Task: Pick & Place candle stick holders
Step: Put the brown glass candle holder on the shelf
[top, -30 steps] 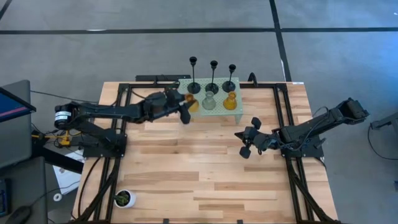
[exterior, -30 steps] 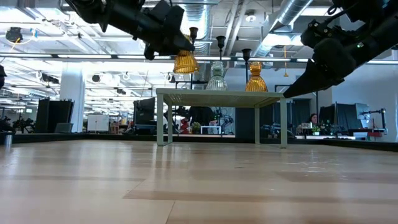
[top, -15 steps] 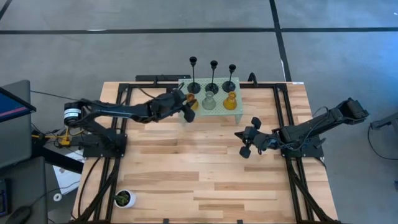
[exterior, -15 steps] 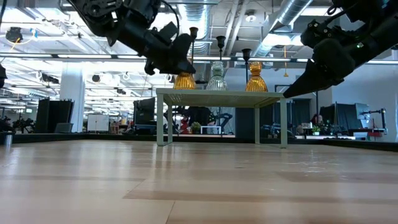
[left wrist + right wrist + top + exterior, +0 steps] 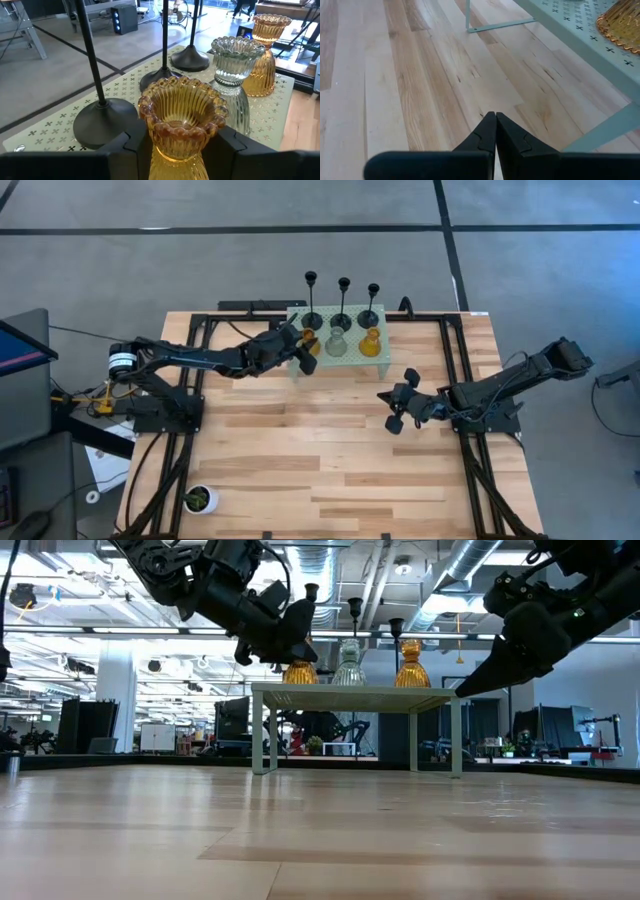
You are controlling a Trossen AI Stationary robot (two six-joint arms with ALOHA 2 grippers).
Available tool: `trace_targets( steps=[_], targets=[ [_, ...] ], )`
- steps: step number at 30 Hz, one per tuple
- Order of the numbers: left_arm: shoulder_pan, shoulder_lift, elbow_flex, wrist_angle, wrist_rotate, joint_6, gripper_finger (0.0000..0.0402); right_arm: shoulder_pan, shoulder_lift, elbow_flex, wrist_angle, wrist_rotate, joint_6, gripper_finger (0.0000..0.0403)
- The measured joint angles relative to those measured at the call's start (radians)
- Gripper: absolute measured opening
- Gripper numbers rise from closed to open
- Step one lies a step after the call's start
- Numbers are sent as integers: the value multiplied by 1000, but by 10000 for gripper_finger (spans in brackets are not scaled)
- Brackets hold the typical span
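Note:
The amber holder (image 5: 309, 338) is upright with its foot down at the stand's top, so the robot's left gripper needs to open.
A pale green perforated stand (image 5: 352, 356) at the table's far side carries three black thin-stemmed holders (image 5: 341, 321) in its back row. A pale grey bulbous holder (image 5: 337, 345) and an amber one (image 5: 370, 342) stand on their feet in the front row. My left gripper (image 5: 300, 350) is shut on a second amber holder (image 5: 181, 112) at the front row's left end. My right gripper (image 5: 495, 122) hangs shut and empty above the boards, right of the table's middle. My left gripper pinches the amber holder between its two fingers (image 5: 131, 143), at the ribbed waist (image 5: 172, 150) just under the scalloped cup. The fingers come slanting down from the table's left. The holder is upright, its foot (image 5: 298, 678) down at the stand's top.
A small white pot with a green plant (image 5: 199, 499) stands near the table's near left corner. The stand's legs (image 5: 262, 735) lift its top well above the boards. Bare wooden boards (image 5: 320, 460) stretch across the table's middle and near side.
My left gripper has gone down and toward the stand with the amber holder. The holder hung above the stand's top a second ago; now its foot is level with the other holders' feet. It has stayed upright.

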Motion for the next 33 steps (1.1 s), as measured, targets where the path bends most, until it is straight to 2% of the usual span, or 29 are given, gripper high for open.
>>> trace_targets(
  steps=[12,24,33],
  targets=[
    [0,-6,-1,-9,1,0,162,0,0,0,0,0,0,0],
    [0,-6,-2,-1,1,0,174,0,0,0,0,0,0,0],
    [0,-6,-2,3,4,13,230,0,0,0,0,0,0,0]
  ],
)
